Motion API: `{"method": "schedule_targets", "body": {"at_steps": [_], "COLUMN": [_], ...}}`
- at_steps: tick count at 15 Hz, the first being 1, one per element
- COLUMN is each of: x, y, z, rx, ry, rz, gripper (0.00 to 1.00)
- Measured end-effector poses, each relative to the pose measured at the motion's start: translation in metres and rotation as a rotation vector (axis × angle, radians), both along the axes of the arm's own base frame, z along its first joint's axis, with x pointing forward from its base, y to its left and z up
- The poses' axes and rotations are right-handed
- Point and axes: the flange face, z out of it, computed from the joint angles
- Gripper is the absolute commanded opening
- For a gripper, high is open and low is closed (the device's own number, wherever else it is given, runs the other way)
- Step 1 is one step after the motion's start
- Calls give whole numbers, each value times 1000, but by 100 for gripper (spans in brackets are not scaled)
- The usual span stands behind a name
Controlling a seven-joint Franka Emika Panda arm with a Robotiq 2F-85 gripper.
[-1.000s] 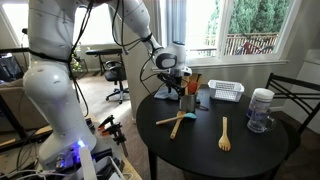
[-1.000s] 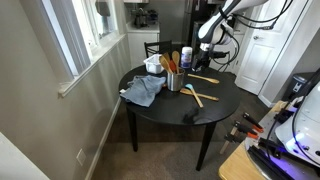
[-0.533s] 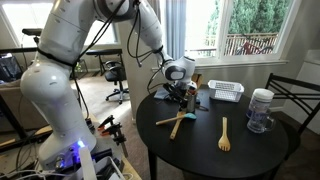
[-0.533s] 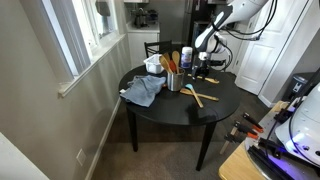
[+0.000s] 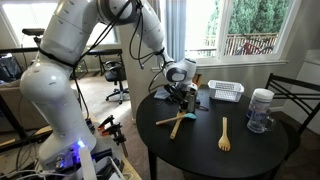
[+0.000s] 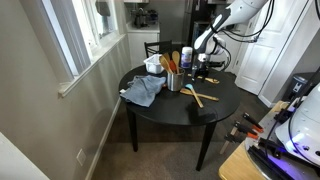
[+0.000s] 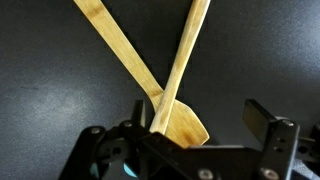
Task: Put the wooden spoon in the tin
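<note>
The handle of the wooden spoon will be grabbed by my gripper next, close to the teal end. The long handle then stays free to go into the tin first.
The wooden spoon, light wood with a teal end, lies on the black round table, crossed with a plain all-wood utensil. In the wrist view two wooden handles cross, and a flat wooden head lies between my fingers. My gripper is open and empty, low over the crossing. The grey tin, with wooden utensils sticking up out of it, stands just beyond the gripper and partly behind it.
A short wooden fork lies near the front of the table. A white slotted basket stands at the back and a clear glass jar by the edge. A blue cloth lies beside the tin. A chair stands close by.
Over the last second the arm swung down and brought the open gripper low over the crossed utensils. In the last half second it has hardly moved.
</note>
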Motion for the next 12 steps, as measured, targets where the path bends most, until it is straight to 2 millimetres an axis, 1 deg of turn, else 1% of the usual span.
{"method": "schedule_targets", "body": {"at_steps": [2,5,7,9,12], "x": [0,2,9,17,29], "y": [3,20,37,52,61], "z": [-4,-28,-46,-59,-68], "rx": [-4,-26,-52,-89,-172], "ry": [4,42,52,50,33], "rz": [-21,-96,-150,-207,-299], "gripper": [100,100,100,100,100]}}
